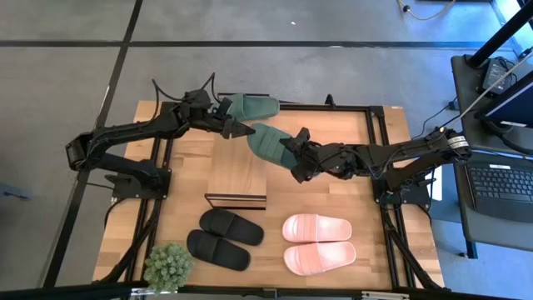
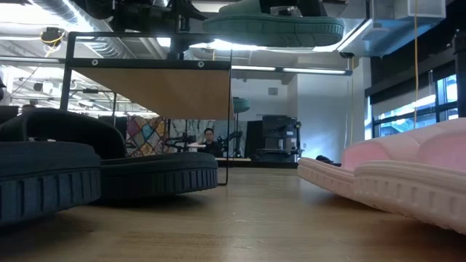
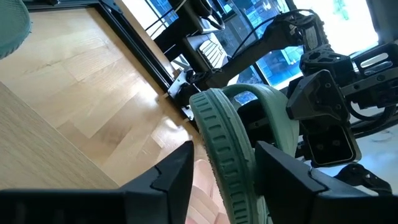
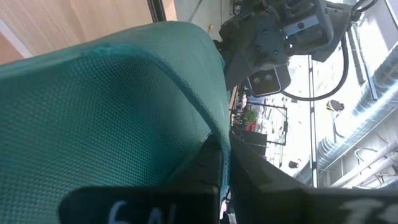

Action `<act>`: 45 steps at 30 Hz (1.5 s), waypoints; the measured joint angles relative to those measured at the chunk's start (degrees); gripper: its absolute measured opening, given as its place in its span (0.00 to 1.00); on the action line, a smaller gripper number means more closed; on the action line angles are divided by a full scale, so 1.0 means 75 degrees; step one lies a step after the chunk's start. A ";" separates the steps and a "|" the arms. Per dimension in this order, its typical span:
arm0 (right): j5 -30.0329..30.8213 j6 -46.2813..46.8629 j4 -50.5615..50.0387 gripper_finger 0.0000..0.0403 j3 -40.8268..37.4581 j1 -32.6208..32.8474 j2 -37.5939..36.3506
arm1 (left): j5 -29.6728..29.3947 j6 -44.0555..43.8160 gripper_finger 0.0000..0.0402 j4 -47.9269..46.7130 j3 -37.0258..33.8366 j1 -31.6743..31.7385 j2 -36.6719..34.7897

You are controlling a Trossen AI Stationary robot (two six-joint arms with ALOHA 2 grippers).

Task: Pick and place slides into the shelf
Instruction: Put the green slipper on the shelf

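The green slide should go on the shelf (image 1: 237,171) beside its mate. My left gripper should grab the slide by its toe end (image 1: 257,140) next to put it there.
A dark green slide (image 1: 268,140) hangs in the air over the far end of the shelf (image 1: 237,171). In the low view this slide (image 2: 273,29) shows above the shelf's plank top (image 2: 156,87). My right gripper (image 1: 293,156) is shut on it, coming in from the right. My left gripper (image 1: 244,128) is open. In the left wrist view its fingers (image 3: 177,174) stand on either side of the slide's far-left end (image 3: 217,124). The second green slide (image 1: 252,106) lies flat on top of the shelf, at its far end. My right gripper (image 4: 224,162) holds the green slide by its broad strap (image 4: 205,124), pinching the strap's edge between the two fingers. It comes from the table's right, roughly level. The slide is lifted clear above the shelf, sole down. My left gripper: I cannot tell whether its fingers touch the slide's sole edge (image 3: 233,180).
Two black slides (image 1: 231,225) and two pale pink slides (image 1: 316,227) lie side by side near the table's near edge. A small potted plant (image 1: 168,267) stands at the near-left corner. Black frame rails (image 1: 379,142) run along the table's sides.
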 joint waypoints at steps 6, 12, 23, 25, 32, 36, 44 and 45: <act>0.0004 0.0003 -0.0003 0.03 0.0000 0.0000 0.0000 | -0.0018 0.0017 0.39 0.0000 0.0000 0.0000 0.0000; 0.0015 0.0006 -0.0008 0.03 0.0000 0.0000 0.0003 | -0.0050 0.0004 0.36 0.0000 0.0000 0.0000 0.0000; 0.0035 0.0012 -0.0006 0.03 0.0000 0.0003 0.0003 | -0.0108 0.0435 0.10 0.0166 0.0000 0.0009 0.0003; 0.0032 0.0012 -0.0007 0.03 0.0000 0.0003 0.0003 | -0.0105 0.0573 0.09 0.0171 0.0000 0.0009 0.0003; 0.0009 0.0378 -0.0015 0.11 0.0000 0.0003 0.0003 | -0.0096 0.0708 0.09 0.0192 0.0000 0.0064 0.0003; 0.0086 0.0648 -0.0111 0.23 0.0003 0.0055 0.0003 | -0.0035 0.0651 0.09 0.0178 0.0000 0.0264 0.0003; 0.1463 0.1689 0.0610 0.31 0.0009 -0.0057 -0.0048 | 0.0136 -0.0021 0.08 0.0118 0.0000 0.0714 0.0003; 0.1682 0.1802 0.0656 0.31 0.0009 -0.0100 -0.0079 | 0.0159 -0.0058 0.08 0.0110 0.0000 0.0758 0.0003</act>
